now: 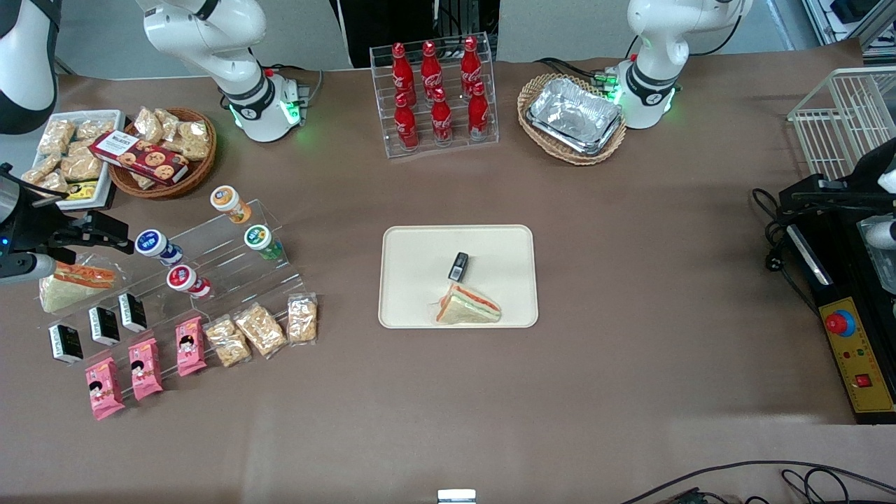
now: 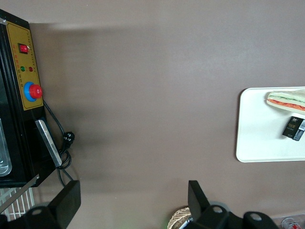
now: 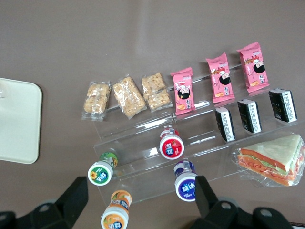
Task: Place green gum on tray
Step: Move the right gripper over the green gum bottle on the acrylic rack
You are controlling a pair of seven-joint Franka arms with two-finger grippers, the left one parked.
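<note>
The right gripper grabs the bottle by its white-lidded end (image 1: 257,236) next, to place the green gum on the tray (image 1: 458,252).
The green gum (image 1: 262,241) lies on a clear acrylic step rack (image 1: 231,260), lid toward the front camera; it also shows in the right wrist view (image 3: 101,171). The cream tray (image 1: 413,308) lies mid-table, holding a wrapped sandwich (image 1: 467,306) and a small black pack (image 1: 458,266); its corner shows in the right wrist view (image 3: 19,119). My right gripper (image 1: 115,236) is open and empty, hovering above the working arm's end of the rack, well apart from the green gum. In the right wrist view the gripper (image 3: 140,200) holds its fingers (image 3: 76,196) wide apart.
On the rack lie orange-lidded (image 1: 229,203), blue-lidded (image 1: 157,246) and red-lidded (image 1: 187,278) bottles, black packs, pink packets and cracker bags. A wrapped sandwich (image 1: 73,283) lies below the gripper. A cola rack (image 1: 437,94), wicker baskets (image 1: 164,150) and a foil tray (image 1: 574,115) stand farther back.
</note>
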